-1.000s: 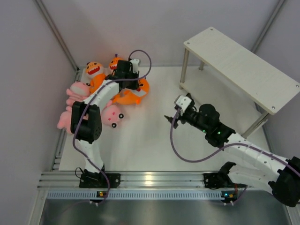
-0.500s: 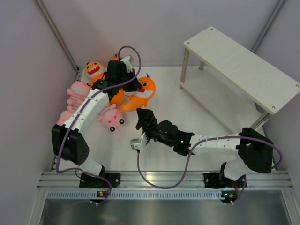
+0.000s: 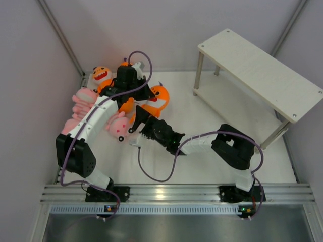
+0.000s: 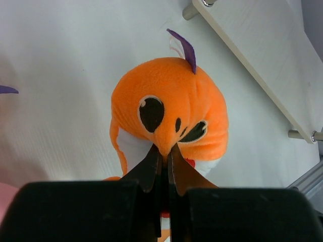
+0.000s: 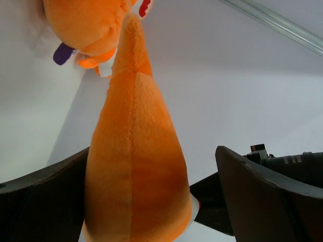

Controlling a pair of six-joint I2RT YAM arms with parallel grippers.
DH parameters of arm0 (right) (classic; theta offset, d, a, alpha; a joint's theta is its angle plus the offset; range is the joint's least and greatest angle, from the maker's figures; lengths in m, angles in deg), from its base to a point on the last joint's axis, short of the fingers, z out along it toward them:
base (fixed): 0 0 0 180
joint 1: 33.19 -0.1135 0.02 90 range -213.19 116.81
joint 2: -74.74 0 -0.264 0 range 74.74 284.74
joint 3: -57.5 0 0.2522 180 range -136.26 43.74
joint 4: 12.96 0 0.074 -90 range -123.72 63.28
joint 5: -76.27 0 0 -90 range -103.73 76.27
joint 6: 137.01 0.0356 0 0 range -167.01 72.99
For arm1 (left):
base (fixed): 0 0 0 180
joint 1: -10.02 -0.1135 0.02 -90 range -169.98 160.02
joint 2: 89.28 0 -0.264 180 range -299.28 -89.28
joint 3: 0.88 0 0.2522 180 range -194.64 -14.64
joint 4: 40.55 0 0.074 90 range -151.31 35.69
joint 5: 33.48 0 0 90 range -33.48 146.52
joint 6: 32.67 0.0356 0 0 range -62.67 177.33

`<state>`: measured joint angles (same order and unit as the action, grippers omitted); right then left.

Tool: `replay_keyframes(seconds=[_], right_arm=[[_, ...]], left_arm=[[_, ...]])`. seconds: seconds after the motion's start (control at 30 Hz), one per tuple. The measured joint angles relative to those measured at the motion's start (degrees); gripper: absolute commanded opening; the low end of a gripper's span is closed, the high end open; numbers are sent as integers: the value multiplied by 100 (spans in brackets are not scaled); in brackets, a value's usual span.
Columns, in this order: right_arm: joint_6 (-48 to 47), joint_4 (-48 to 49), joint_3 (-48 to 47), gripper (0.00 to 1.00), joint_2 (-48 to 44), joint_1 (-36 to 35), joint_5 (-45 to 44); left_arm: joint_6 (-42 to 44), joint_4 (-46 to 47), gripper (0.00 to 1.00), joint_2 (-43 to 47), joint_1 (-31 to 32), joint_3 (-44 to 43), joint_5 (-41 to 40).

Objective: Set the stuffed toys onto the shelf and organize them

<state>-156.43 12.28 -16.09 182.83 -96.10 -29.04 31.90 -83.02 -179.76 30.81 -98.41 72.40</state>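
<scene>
The orange plush's tail has its end running back past the fingers of the robot's right gripper, so the right gripper should close on the tail now.
My left gripper (image 3: 143,94) is shut on an orange shark plush (image 3: 159,96), pinching a fold on its face, as the left wrist view (image 4: 164,151) shows on the plush (image 4: 171,101). My right gripper (image 3: 136,119) reaches in from the right, open, with the plush's orange tail (image 5: 133,166) between its fingers (image 5: 267,196). Another orange plush (image 3: 101,75) lies at the back left, and one more is partly hidden under the left wrist (image 3: 124,64). Pink plush animals (image 3: 83,97) lie along the left edge, one (image 3: 120,126) just left of the right gripper. The wooden shelf (image 3: 262,65) stands at the back right.
The left wall and a metal rail (image 3: 64,151) close in beside the pink toys. The shelf's lower board (image 3: 232,108) and silver legs (image 3: 199,73) are at the right; its board also shows in the left wrist view (image 4: 262,55). Bare white table lies between toys and shelf.
My right arm has swung from the right side across to the left and now straddles the plush's tail. My left gripper has drawn the orange plush out of the pile towards the right.
</scene>
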Motion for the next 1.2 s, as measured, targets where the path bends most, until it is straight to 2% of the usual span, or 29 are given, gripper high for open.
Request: replay_keyframes(seconds=[0.03, 0.1, 0.13, 0.17, 0.2, 0.23, 0.33, 0.37, 0.4, 0.43, 0.6, 0.77, 0.87, 0.97, 1.2], right_arm=[[-61, 72, -142, 90, 129, 57, -35], [-131, 140, -282, 66, 245, 114, -72], [-122, 164, -306, 42, 275, 125, -101], [-94, 170, -319, 10, 297, 133, -129], [-50, 166, -326, 0, 310, 133, -175], [15, 184, -326, 0, 313, 131, -221], [173, 157, -326, 0, 229, 131, -229], [236, 11, -326, 0, 142, 129, -216], [345, -297, -332, 0, -9, 129, -197], [520, -697, -345, 0, -243, 131, -170], [1377, -2695, -1023, 0, -1561, 227, 354], [1821, -4271, -2256, 0, -2754, 809, 1093], [1882, -4690, -3091, 0, -3010, 1331, 1440], [2046, -4977, -3797, 0, -3084, 2251, 1908], [2398, -4955, -3832, 0, -2896, 3821, 2636]], left_arm=[[0, 0, 0, 0, 2, 0, 0], [2, 13, 0, 0, 0, 0, -2], [7, 39, 0, 2, 0, 0, -7], [20, 61, 0, 2, 0, -4, -9], [48, 61, 1, 2, 0, -26, -9], [109, 39, 15, 2, 0, -46, -7], [400, -116, 46, -7, 11, -260, -52], [490, -216, 65, -11, 17, -387, -70], [649, -350, 78, -17, 22, -584, -81], [789, -457, 97, -22, 26, -800, -98], [1410, -616, 98, 37, 13, -1613, -262], [1836, -916, 98, 208, -7, -2194, -437], [2009, -1064, 98, 420, -28, -2350, -466], [2116, -1176, 98, 621, -35, -2350, -463], [2227, -1296, 98, 695, -35, -2232, -389]])
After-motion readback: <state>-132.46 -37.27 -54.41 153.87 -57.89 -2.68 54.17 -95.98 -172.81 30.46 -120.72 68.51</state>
